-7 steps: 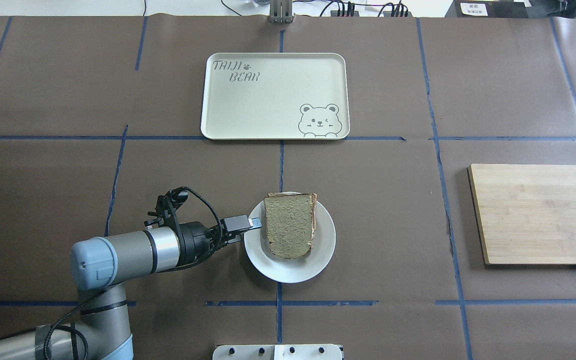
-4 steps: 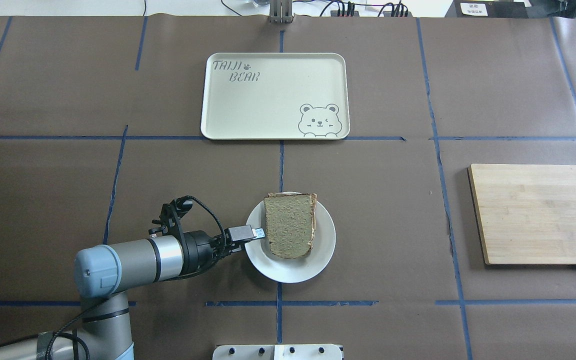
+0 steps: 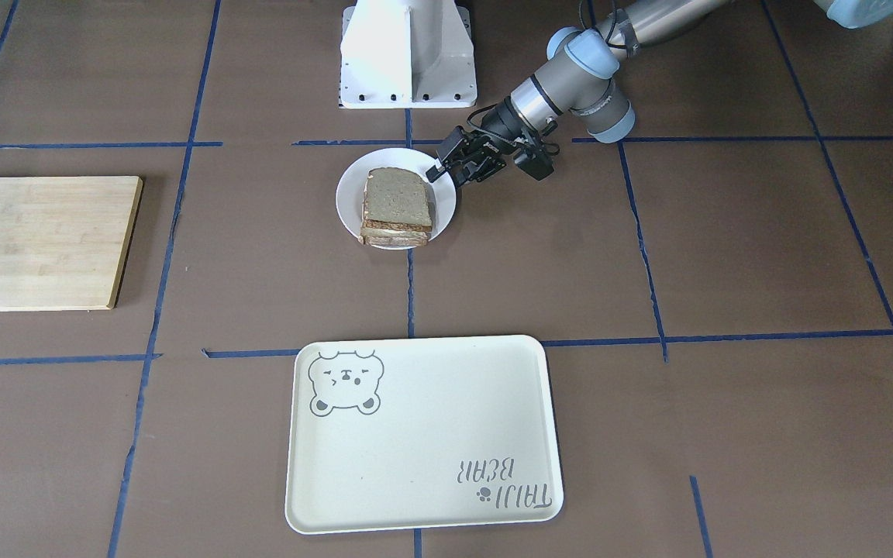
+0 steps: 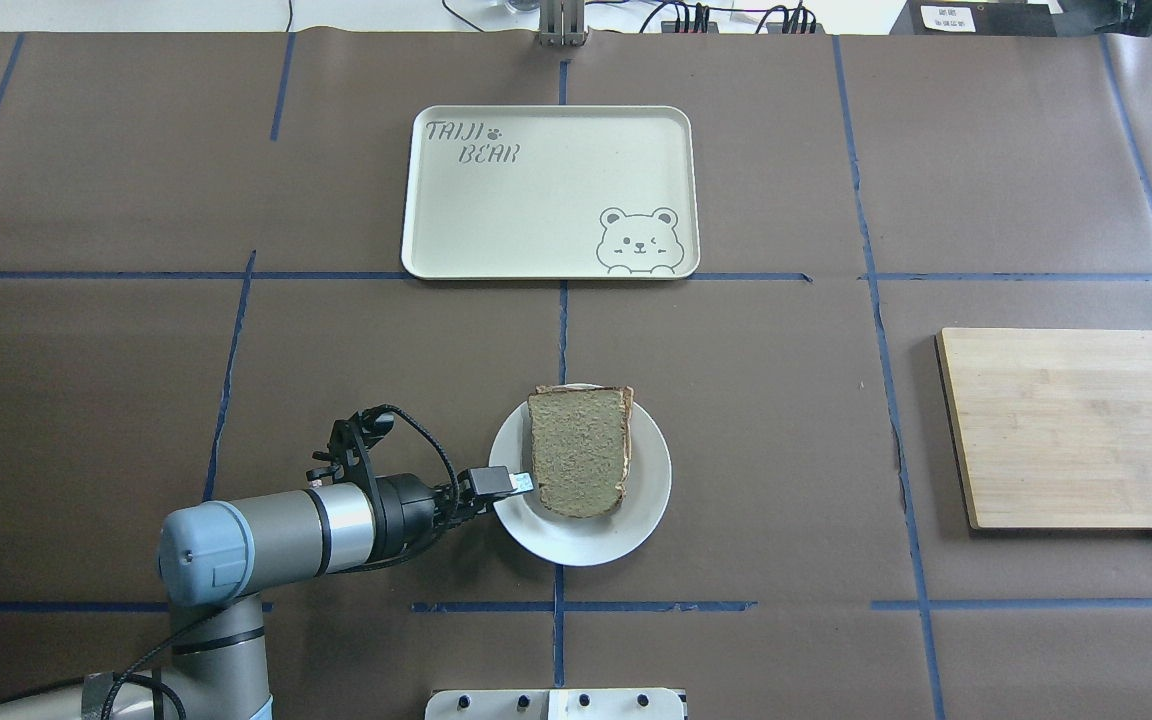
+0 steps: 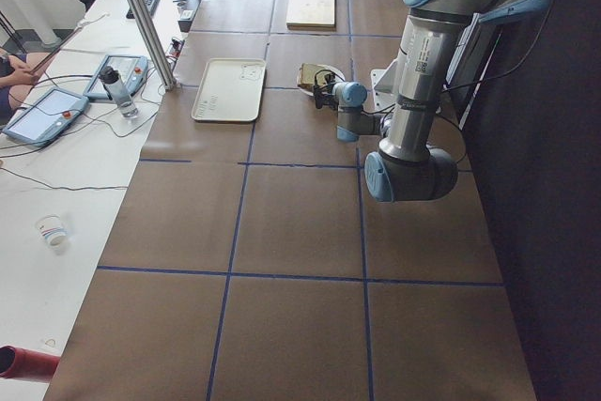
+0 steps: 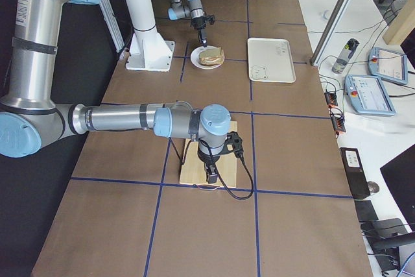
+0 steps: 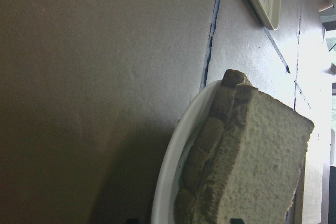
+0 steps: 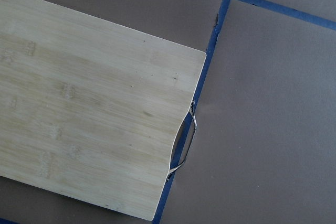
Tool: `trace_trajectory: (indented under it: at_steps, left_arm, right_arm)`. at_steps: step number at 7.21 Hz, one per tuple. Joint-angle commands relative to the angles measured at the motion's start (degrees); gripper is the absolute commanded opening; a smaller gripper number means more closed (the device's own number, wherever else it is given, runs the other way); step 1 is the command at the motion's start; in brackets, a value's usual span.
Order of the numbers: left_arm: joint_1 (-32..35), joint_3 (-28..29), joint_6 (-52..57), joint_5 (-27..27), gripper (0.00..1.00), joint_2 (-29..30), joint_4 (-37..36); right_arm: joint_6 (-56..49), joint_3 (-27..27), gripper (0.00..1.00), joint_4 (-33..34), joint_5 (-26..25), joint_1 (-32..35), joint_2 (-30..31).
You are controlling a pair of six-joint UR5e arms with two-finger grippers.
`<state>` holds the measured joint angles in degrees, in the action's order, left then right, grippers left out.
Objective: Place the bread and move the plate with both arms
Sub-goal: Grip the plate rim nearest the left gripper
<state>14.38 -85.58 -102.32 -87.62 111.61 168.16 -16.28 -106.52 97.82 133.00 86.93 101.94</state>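
Note:
My left gripper should grab the white plate by its rim (image 3: 446, 180) next. It should then move the plate onto the cream tray (image 3: 425, 432).
The bread (image 4: 576, 450) is a speckled brown slice lying on top of a second slice on the white plate (image 4: 636, 515), near the table's front centre. It also shows in the front view (image 3: 396, 198) and the left wrist view (image 7: 257, 161). My left gripper (image 4: 514, 483) is at the plate's left rim, beside the bread. Its jaws stand apart with the rim (image 7: 170, 156) between them. My right gripper (image 6: 211, 173) shows only in the exterior right view, hanging over the wooden cutting board; I cannot tell if it is open or shut.
A cream tray with a bear drawing (image 4: 546, 190) lies beyond the plate at the far centre. A wooden cutting board (image 4: 1076, 425) with a metal handle (image 8: 184, 142) lies at the right. The white pedestal (image 3: 408, 50) stands at the robot's side.
My left gripper has moved toward the robot and slightly right, from beside the plate's upper-left rim to over its left rim. The bread and plate have not moved.

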Motion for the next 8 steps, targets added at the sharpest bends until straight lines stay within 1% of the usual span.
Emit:
trace_trajectory:
  at_steps: [1, 2, 3, 5, 6, 7, 8]
  left_arm:
    - [-0.14, 0.50, -0.07, -0.01, 0.48, 0.45, -0.02]
    - [-0.14, 0.76, 0.02, 0.08, 0.40, 0.45, 0.07]
    - [-0.14, 1.72, 0.11, 0.08, 0.36, 0.63, 0.24]
    - [-0.14, 1.56, -0.07, -0.01, 0.23, 0.89, 0.85]
    - [-0.14, 1.38, -0.07, 0.08, 0.13, 1.59, 0.94]
    - [-0.14, 1.29, -0.07, 0.08, 0.07, 1.94, 1.03]
    - [-0.14, 0.94, -0.07, 0.08, 0.05, 1.86, 1.12]
  right_arm:
    - [-0.07, 0.26, 1.00, 0.00, -0.02, 0.00, 0.02]
    - [-0.07, 0.26, 1.00, 0.00, 0.07, 0.00, 0.02]
    - [-0.07, 0.26, 1.00, 0.00, 0.07, 0.00, 0.10]
    - [0.02, 0.26, 1.00, 0.00, -0.02, 0.00, 0.10]
    - [-0.06, 0.35, 1.00, 0.00, 0.07, 0.00, 0.10]
    - [0.02, 0.35, 1.00, 0.00, 0.07, 0.00, 0.10]
    - [0.02, 0.35, 1.00, 0.00, 0.07, 0.00, 0.10]
